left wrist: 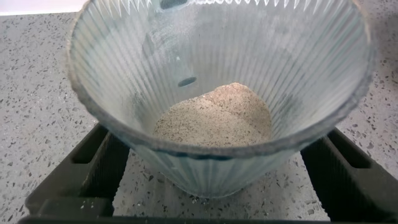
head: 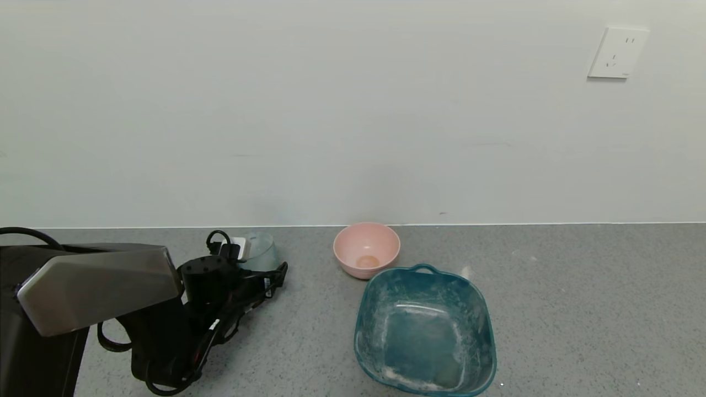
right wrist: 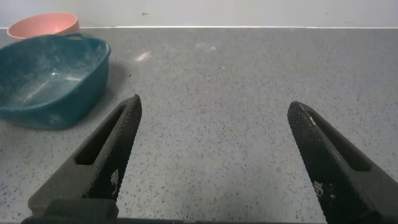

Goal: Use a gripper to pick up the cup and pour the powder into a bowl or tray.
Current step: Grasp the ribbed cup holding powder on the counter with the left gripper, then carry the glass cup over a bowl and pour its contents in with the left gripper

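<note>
My left gripper closes on the ribbed cup [head: 260, 248] next, since its fingers are either side of it below the cup's rim. Closing now would catch the cup.
The cup [head: 260, 249], a clear ribbed glass, stands on the grey counter at the back left. In the left wrist view the cup [left wrist: 205, 43] fills the picture, with a heap of whitish-grey powder [left wrist: 214, 118] in its bottom. My left gripper [head: 242, 264] reaches the cup from the near side, with a black finger [left wrist: 93, 168] on each side of it. The jaws stand wide and the fingertips are hidden behind the rim. The pale pink bowl [head: 367, 249] sits to the right of the cup. My right gripper [right wrist: 214, 112] is open and empty over bare counter, out of the head view.
A teal squarish tub [head: 424, 331] dusted with white residue stands just in front of the pink bowl; it also shows in the right wrist view [right wrist: 50, 81]. A white wall runs along the back of the counter [head: 579, 303]. A wall socket [head: 616, 53] is at the upper right.
</note>
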Controlling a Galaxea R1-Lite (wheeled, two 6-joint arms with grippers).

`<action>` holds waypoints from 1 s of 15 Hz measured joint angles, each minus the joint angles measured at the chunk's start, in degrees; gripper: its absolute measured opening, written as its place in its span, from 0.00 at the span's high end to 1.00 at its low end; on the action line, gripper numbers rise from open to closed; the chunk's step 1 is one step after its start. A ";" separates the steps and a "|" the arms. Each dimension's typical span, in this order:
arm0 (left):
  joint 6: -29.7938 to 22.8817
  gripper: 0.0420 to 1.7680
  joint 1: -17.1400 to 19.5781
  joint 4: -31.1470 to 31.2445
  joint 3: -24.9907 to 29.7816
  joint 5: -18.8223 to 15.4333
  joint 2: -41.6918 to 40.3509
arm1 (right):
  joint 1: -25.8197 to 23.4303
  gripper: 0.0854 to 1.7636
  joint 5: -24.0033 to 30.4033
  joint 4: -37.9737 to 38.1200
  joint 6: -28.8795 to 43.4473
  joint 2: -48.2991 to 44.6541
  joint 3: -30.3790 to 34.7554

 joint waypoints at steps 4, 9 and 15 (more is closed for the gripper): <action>0.00 0.08 0.05 0.01 -0.66 0.35 0.46 | 0.00 0.03 0.01 0.02 0.01 0.00 0.00; 0.06 0.27 -0.06 0.06 -0.85 0.71 0.55 | 0.00 0.03 0.00 0.00 0.00 0.00 0.00; 0.00 0.27 -0.11 0.06 -0.69 0.68 0.55 | 0.00 0.03 0.00 0.00 0.00 0.00 0.00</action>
